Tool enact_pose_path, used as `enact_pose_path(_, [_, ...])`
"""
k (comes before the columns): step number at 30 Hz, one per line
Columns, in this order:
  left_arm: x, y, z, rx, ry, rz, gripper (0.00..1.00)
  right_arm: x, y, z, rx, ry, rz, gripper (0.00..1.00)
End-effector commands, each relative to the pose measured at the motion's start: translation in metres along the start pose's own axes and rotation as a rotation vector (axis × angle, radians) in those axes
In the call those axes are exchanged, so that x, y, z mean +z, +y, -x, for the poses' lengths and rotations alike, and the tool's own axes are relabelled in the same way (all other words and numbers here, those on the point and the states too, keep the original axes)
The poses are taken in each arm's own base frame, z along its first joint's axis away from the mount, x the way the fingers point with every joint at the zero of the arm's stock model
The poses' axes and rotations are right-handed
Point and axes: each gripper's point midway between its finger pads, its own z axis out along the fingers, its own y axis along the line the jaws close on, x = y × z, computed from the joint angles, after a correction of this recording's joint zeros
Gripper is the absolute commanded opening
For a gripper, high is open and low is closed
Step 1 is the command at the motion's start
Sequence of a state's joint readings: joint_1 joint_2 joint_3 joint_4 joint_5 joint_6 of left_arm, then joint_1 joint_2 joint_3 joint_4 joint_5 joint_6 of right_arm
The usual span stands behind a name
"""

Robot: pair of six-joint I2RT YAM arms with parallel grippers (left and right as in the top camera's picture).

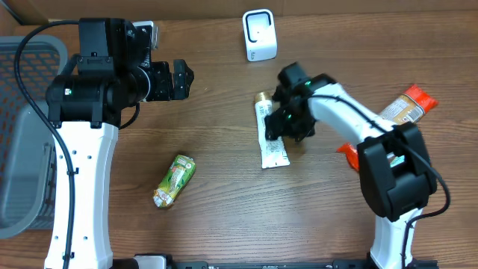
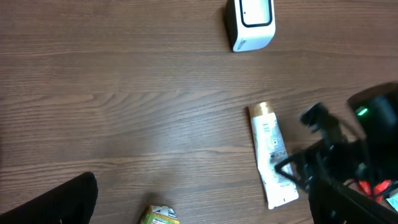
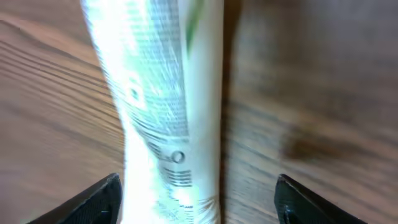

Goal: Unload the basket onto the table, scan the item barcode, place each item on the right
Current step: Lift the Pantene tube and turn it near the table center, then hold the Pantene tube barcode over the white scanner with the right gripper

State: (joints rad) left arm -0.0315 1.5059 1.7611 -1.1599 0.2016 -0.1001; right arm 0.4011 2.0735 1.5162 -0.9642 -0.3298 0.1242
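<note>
I will grip the white tube across its middle by the tube's side edges with my right gripper, which leaves the tube's printed side uncovered for scanning.
A white tube with a gold cap lies flat on the wooden table, mid-right. My right gripper hovers low over its middle. In the right wrist view the tube runs between the two dark fingertips, nearer the left one, and the right gripper is open and not touching it. The white scanner stands at the back centre. My left gripper is open and empty, up at the left. From the left wrist I see the tube and the scanner.
A green pouch lies front left, and its top edge shows in the left wrist view. An orange-and-brown packet lies at the right, with a red item beside the right arm. A grey basket fills the left edge.
</note>
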Motion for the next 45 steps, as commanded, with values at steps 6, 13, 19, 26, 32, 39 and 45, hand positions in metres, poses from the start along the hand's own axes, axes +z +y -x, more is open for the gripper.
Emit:
enact_pose_path(6, [-0.001, -0.001, 0.004, 0.022, -0.010, 0.001, 0.99, 0.000, 0.010, 0.012, -0.019, -0.069, 0.312, 0.77])
enact_pose_path(13, [-0.001, -0.001, 0.004, 0.022, -0.010, 0.000, 0.99, 0.037, 0.010, -0.005, -0.027, -0.103, 0.376, 0.69])
enact_pose_path(19, [-0.001, -0.001, 0.004, 0.022, -0.010, 0.001, 1.00, 0.052, 0.003, -0.013, 0.081, -0.115, 0.385, 0.29])
enact_pose_path(26, [-0.001, -0.001, 0.004, 0.022, -0.009, 0.001, 1.00, 0.046, 0.010, -0.011, 0.100, -0.110, 0.433, 0.10])
enact_pose_path(32, [-0.001, -0.001, 0.004, 0.022, -0.009, 0.001, 1.00, -0.006, 0.025, 0.006, 0.029, -0.188, 0.462, 0.04])
enact_pose_path(39, [-0.001, -0.001, 0.004, 0.022, -0.009, 0.001, 1.00, -0.121, 0.077, 0.004, -0.181, -0.311, 0.499, 0.04])
enact_pose_path(45, [-0.001, -0.001, 0.004, 0.022, -0.010, 0.000, 1.00, -0.201, 0.114, -0.019, -0.302, -0.438, 0.582, 0.04])
